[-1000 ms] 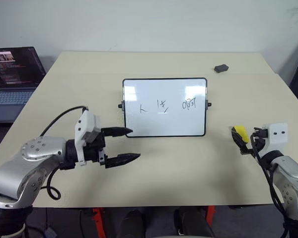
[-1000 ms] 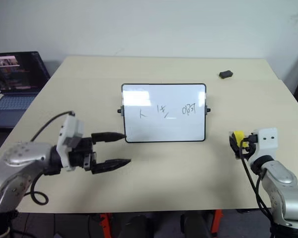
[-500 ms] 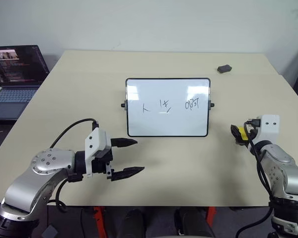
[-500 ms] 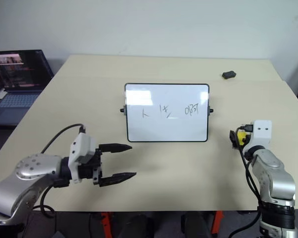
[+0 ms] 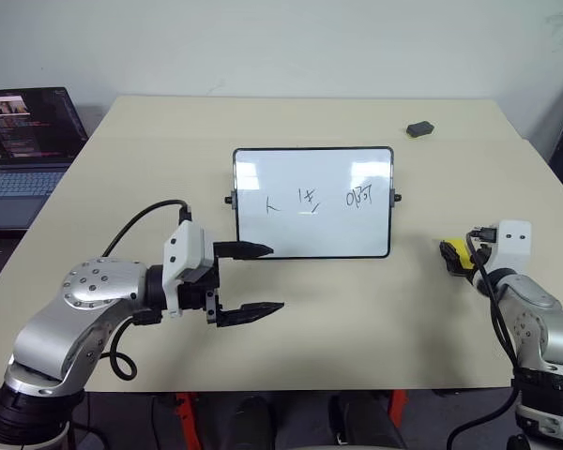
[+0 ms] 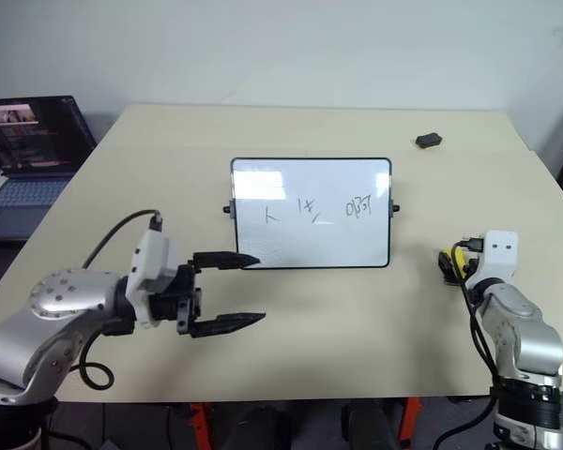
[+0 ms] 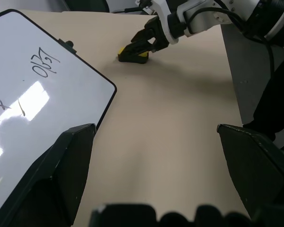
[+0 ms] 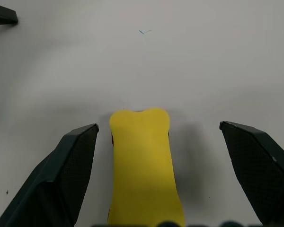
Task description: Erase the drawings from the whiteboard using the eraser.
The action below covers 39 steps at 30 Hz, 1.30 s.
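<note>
My fingers stand on both sides of the eraser, so closing now would catch it. It is time for my right gripper to close on the yellow eraser [image 5: 460,251] [image 8: 142,161].
The whiteboard [image 5: 312,234] stands near the middle of the beige table, tilted back on its side knobs. The drawings [image 5: 309,198] are three small scribbles in a row across the whiteboard's middle. My left gripper [image 5: 273,278] is open, level and pointing right, its upper finger just in front of the board's lower left corner. At the right of the table the yellow eraser [image 8: 142,161] lies on the surface. My right gripper [image 5: 455,255] is open with the eraser between its fingers [image 8: 66,175], and gaps show on both sides.
An open laptop [image 5: 23,141] sits off the table's left side. A small dark grey lump [image 5: 418,128] lies at the far right corner. The table's front edge runs just below both arms.
My left gripper has moved right, towards the board's lower left corner, and has rolled a little. My right gripper has shifted slightly outward and lower around the eraser. The camera view shifted as well.
</note>
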Each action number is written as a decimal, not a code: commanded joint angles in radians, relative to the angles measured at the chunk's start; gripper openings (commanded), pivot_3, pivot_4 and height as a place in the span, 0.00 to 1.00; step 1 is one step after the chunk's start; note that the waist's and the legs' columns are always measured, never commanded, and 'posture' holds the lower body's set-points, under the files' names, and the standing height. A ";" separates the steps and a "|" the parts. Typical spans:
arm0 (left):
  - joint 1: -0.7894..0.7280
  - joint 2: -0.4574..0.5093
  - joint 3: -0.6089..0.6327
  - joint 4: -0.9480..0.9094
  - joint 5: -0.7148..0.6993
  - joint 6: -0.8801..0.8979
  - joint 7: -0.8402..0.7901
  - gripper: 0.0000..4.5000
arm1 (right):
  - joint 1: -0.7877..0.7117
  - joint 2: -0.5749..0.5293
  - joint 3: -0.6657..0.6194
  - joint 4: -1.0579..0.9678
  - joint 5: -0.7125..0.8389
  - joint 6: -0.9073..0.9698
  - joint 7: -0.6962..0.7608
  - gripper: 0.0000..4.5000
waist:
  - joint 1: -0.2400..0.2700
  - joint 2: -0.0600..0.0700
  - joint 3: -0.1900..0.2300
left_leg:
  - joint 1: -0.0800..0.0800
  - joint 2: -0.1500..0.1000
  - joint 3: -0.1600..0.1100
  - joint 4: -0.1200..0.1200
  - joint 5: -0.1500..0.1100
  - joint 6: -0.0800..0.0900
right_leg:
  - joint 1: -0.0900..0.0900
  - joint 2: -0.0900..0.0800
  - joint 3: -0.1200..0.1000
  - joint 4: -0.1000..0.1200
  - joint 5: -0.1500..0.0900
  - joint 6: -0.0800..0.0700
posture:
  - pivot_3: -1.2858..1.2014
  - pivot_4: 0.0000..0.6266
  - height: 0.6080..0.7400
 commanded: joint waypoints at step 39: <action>-0.024 -0.071 0.031 -0.018 -0.026 0.059 0.130 1.00 | -0.030 -0.025 -0.003 -0.027 0.007 -0.043 0.084 0.25 | 0.001 0.000 0.000 | 0.000 0.000 0.000 0.000 0.000 0.000 | 0.000 0.000 0.000 0.000 0.000 0.000 | 0.52 0.24 1.00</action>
